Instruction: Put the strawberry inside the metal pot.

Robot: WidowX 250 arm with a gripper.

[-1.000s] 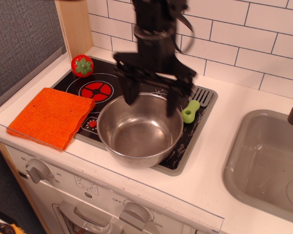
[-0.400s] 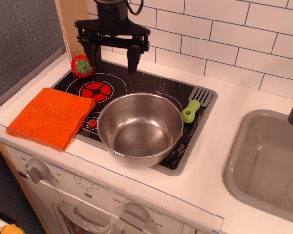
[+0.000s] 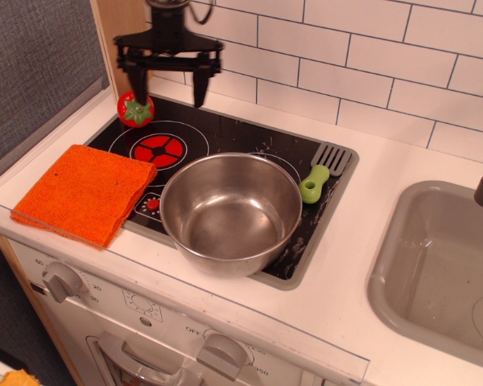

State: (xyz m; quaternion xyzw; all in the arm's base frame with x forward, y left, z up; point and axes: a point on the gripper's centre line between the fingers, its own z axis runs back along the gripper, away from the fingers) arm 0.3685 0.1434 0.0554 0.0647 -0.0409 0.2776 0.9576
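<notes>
The strawberry needs to go inside the metal pot (image 3: pixel 230 211), so my gripper should next grab the strawberry by its round red body (image 3: pixel 124 110).
The strawberry (image 3: pixel 135 110), small, glossy red with a green cap, sits at the back left corner of the black stovetop (image 3: pixel 233 141). The metal pot (image 3: pixel 230 211), a shiny steel bowl, stands empty on the front of the stovetop. My gripper (image 3: pixel 167 87) is open, its two black fingers spread wide, hanging above the back left of the stovetop. Its left finger (image 3: pixel 134 80) is just above the strawberry, not touching it. The gripper holds nothing.
An orange cloth (image 3: pixel 84 191) lies left of the pot. A red burner circle (image 3: pixel 158 149) is between the strawberry and the pot. A spatula with a green handle (image 3: pixel 319 175) lies right of the pot. A grey sink (image 3: pixel 439 269) is at the right. A tiled wall stands behind.
My gripper has moved left and back, from above the pot to above the back left of the stovetop near the strawberry. It stays open. Strawberry and pot have not moved.
</notes>
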